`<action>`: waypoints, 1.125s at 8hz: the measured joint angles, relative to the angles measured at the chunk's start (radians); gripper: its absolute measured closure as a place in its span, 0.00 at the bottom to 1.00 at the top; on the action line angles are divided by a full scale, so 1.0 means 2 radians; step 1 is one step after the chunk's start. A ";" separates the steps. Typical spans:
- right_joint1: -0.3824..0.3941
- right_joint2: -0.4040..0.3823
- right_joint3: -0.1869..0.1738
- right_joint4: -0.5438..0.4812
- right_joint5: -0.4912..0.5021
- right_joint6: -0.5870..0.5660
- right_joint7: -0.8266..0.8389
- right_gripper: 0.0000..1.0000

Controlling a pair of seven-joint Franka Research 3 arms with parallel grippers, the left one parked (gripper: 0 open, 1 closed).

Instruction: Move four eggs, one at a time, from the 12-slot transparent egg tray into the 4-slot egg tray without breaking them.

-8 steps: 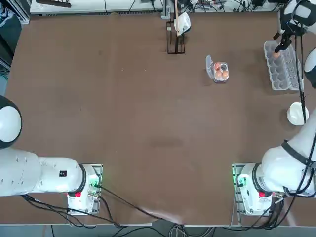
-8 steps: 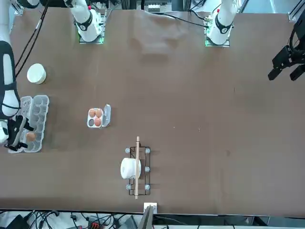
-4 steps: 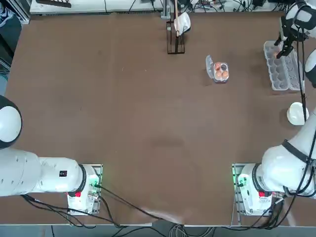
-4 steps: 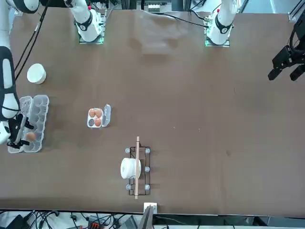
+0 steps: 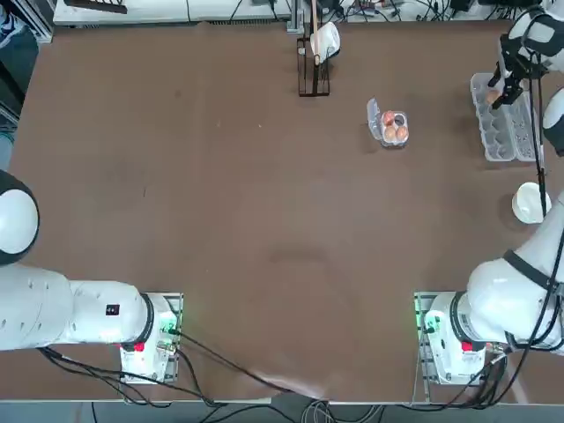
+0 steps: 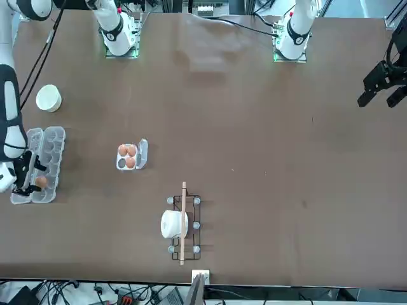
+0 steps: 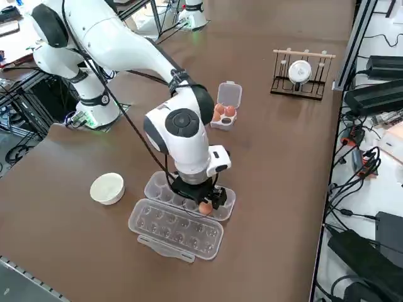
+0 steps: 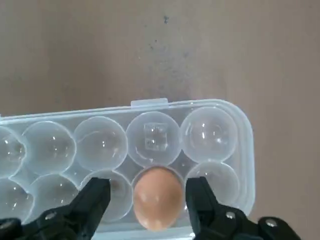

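Observation:
My right gripper is to grab the egg next by its opposite sides above the cup (image 6: 41, 182), because the egg's thin shell sits deep in the tray.
One orange-brown egg (image 8: 158, 198) sits in a cup near the end of the 12-slot transparent egg tray (image 8: 210, 136), with the other cups in view bare. My right gripper (image 8: 147, 186) is open and low over this tray, one finger on each side of the egg. The same egg (image 7: 204, 207) shows under the gripper (image 7: 205, 199) in the right side view. The 4-slot egg tray (image 5: 402, 117) holds three eggs (image 5: 389, 118) and has one bare cup. From the front, the egg (image 6: 41, 182) lies beside the gripper (image 6: 27, 178).
A small white bowl (image 5: 529, 203) stands near the long tray's (image 5: 509, 132) near end. Its open lid (image 7: 176, 229) lies flat beside it. A wire stand with a paper roll (image 5: 315, 53) stands at the table's far edge.
The right gripper has sunk lower over the far end of the long tray, so its fingers now flank the egg. The eggs and trays have stayed put.

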State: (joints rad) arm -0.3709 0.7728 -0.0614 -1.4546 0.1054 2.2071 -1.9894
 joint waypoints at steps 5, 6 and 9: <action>0.000 0.025 0.000 0.031 0.000 0.000 -0.012 0.08; 0.000 0.026 0.000 0.031 0.000 0.001 -0.012 0.10; 0.000 0.028 0.000 0.031 0.000 0.001 -0.012 0.13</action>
State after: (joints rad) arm -0.3712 0.8295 -0.0610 -1.3922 0.1053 2.2081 -2.0137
